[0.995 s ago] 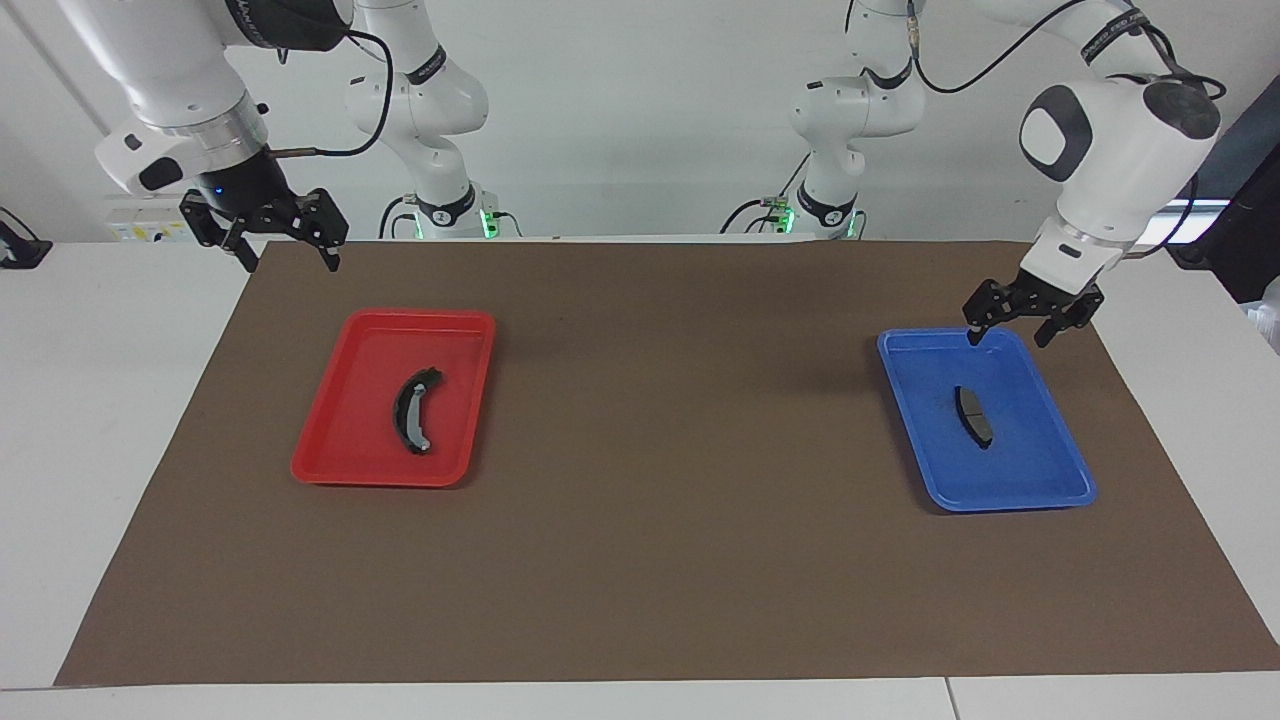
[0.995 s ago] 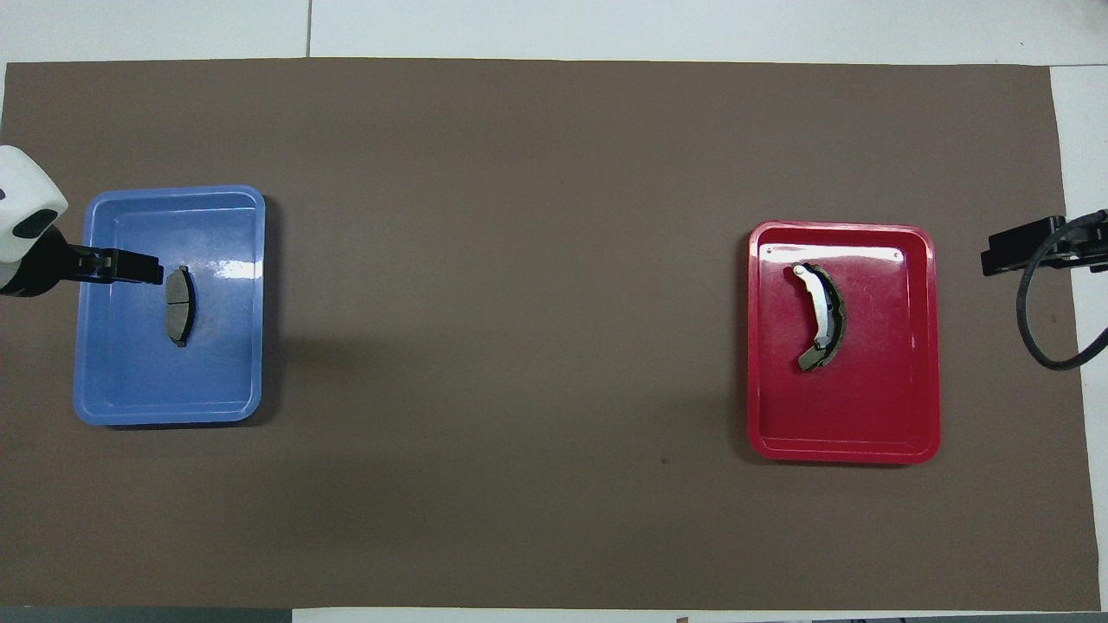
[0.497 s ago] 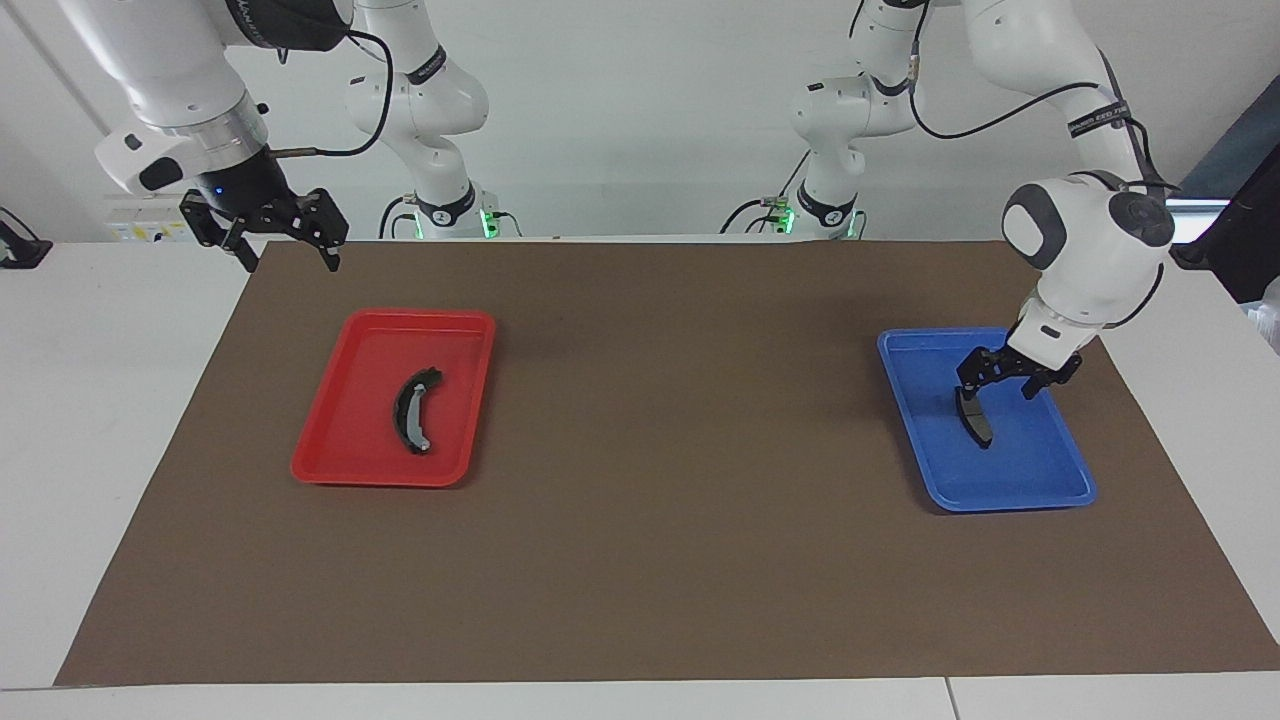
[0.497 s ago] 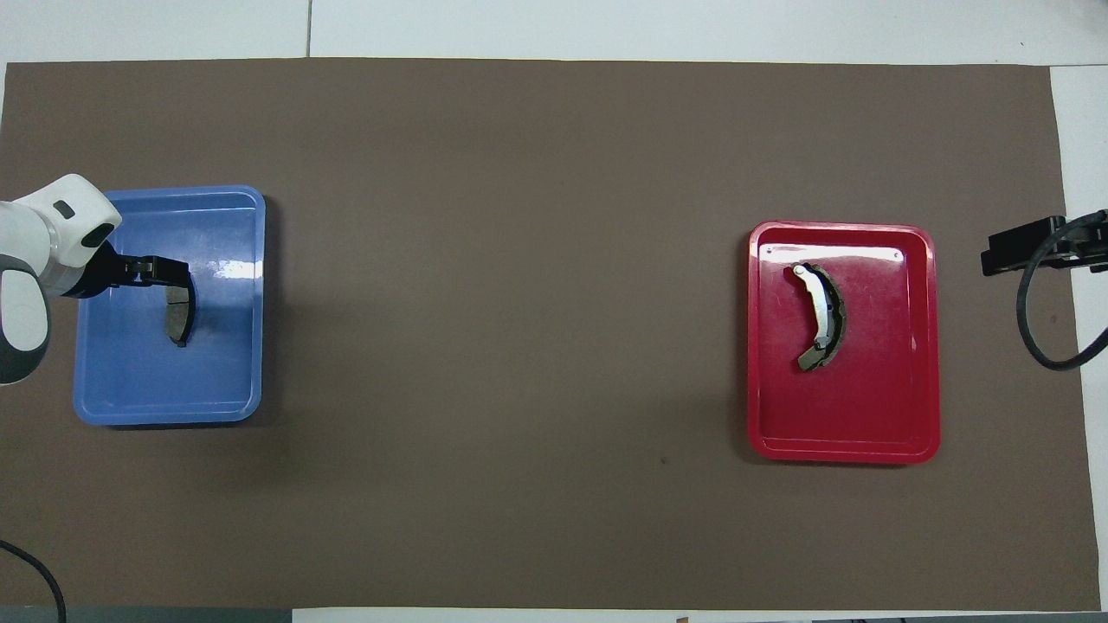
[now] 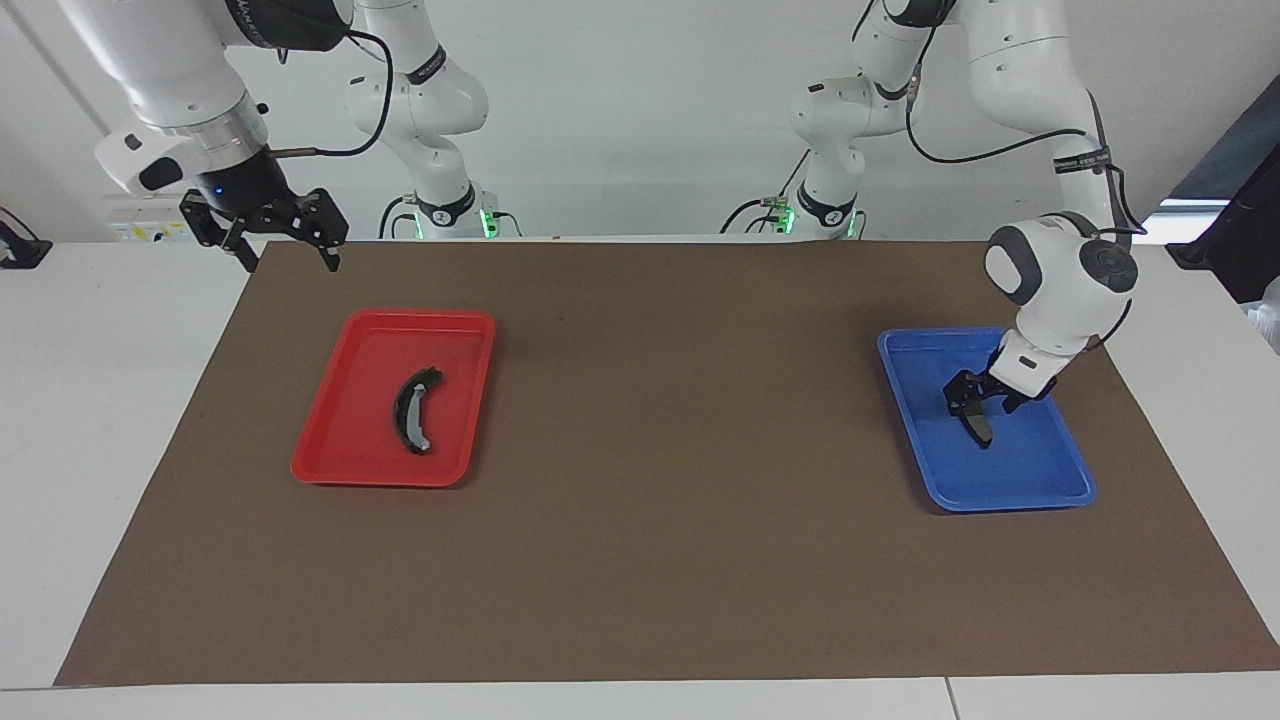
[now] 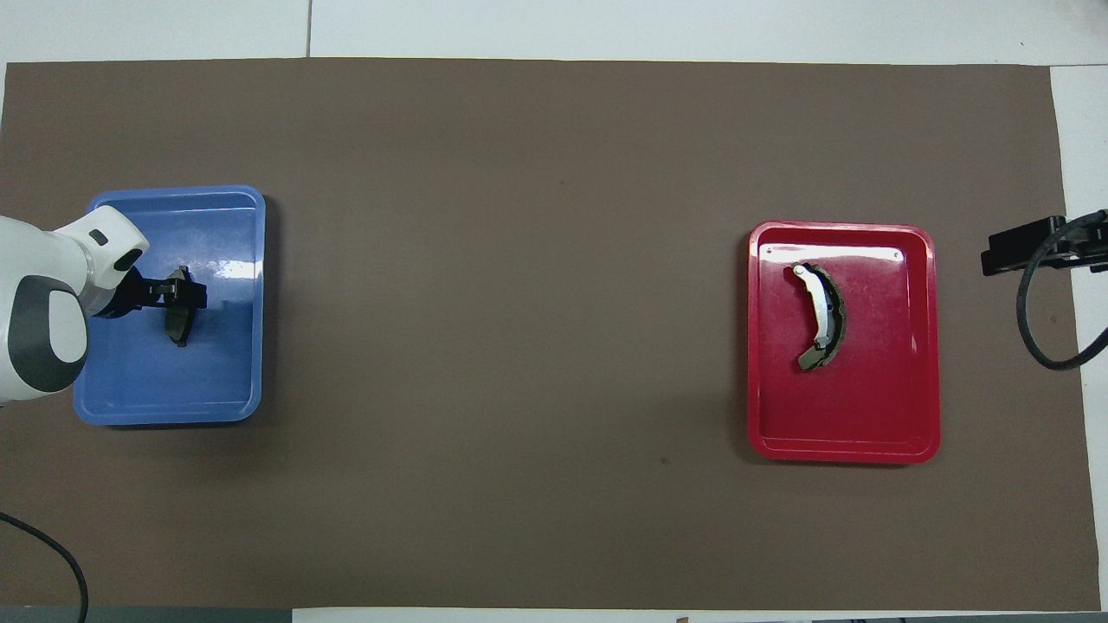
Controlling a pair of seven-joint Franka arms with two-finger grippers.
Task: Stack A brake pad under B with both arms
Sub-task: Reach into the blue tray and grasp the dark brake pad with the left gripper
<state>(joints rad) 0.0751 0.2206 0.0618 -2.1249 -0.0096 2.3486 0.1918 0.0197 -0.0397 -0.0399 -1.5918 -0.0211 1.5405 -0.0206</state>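
Note:
Next, my left gripper grabs the A brake pad by its middle (image 6: 180,317), to lay the pad underneath curved B (image 6: 830,317) in the stack.
The short A brake pad (image 5: 982,430) (image 6: 179,326) lies in the blue tray (image 5: 1040,480) (image 6: 130,389) toward the left arm's end of the table. My left gripper (image 5: 978,403) (image 6: 180,292) is down in that tray, open, its fingers on either side of the pad's middle. The long curved pad B (image 5: 413,410) (image 6: 822,316) lies in the red tray (image 5: 345,430) (image 6: 892,398). My right gripper (image 5: 290,262) hangs open and waits over the mat's side edge, apart from the red tray.
A brown mat (image 5: 640,520) (image 6: 519,303) covers most of the white table, and both trays sit on it. A wide stretch of bare mat lies between the two trays. A black cable (image 6: 1039,329) loops off the right arm.
The left arm has come down from above the blue tray into the tray, bringing its open gripper over the short pad. The right arm has not moved.

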